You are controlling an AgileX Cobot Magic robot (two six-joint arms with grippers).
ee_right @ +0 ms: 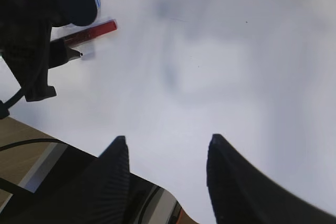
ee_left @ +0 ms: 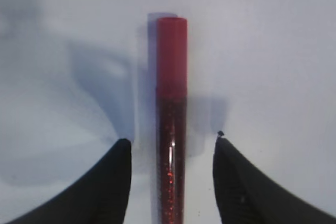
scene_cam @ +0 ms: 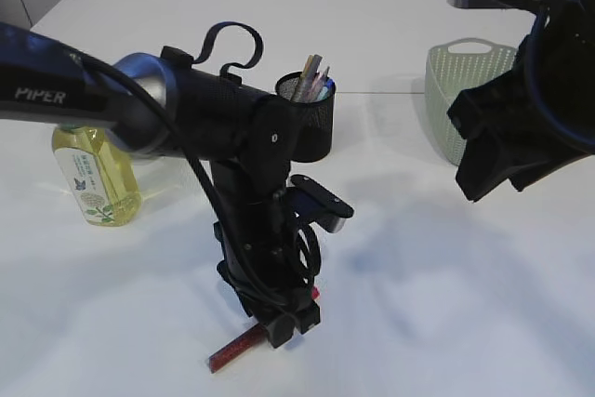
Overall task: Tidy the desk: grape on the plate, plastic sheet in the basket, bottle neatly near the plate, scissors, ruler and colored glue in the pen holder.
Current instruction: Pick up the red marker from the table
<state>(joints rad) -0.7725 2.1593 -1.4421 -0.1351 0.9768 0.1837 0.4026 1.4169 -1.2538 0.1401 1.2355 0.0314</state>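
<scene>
My left gripper will next grab the colored glue by its glittery tube just below the red cap (ee_left: 171, 129) to put it away in the pen holder.
The colored glue (ee_left: 171, 77), a red glitter tube with a red cap, lies flat on the white desk (scene_cam: 446, 304). My left gripper (ee_left: 170, 142) is open and straddles it, with a gap on each side of the tube. In the exterior view the left gripper (scene_cam: 282, 330) points down at the desk's front, and the glue (scene_cam: 232, 350) sticks out to its left. My right gripper (ee_right: 165, 142) is open and empty, held high at the right. The bottle (scene_cam: 95, 174) of yellow liquid stands at the left. The black mesh pen holder (scene_cam: 314, 116) holds several thin items. Grape, plate and plastic sheet are out of view.
A pale green basket (scene_cam: 462, 90) stands at the back right, partly behind the right arm (scene_cam: 521, 137). The left arm (scene_cam: 167, 99) crosses from the left edge in front of the pen holder. The desk's near edge (ee_right: 63, 142) shows in the right wrist view.
</scene>
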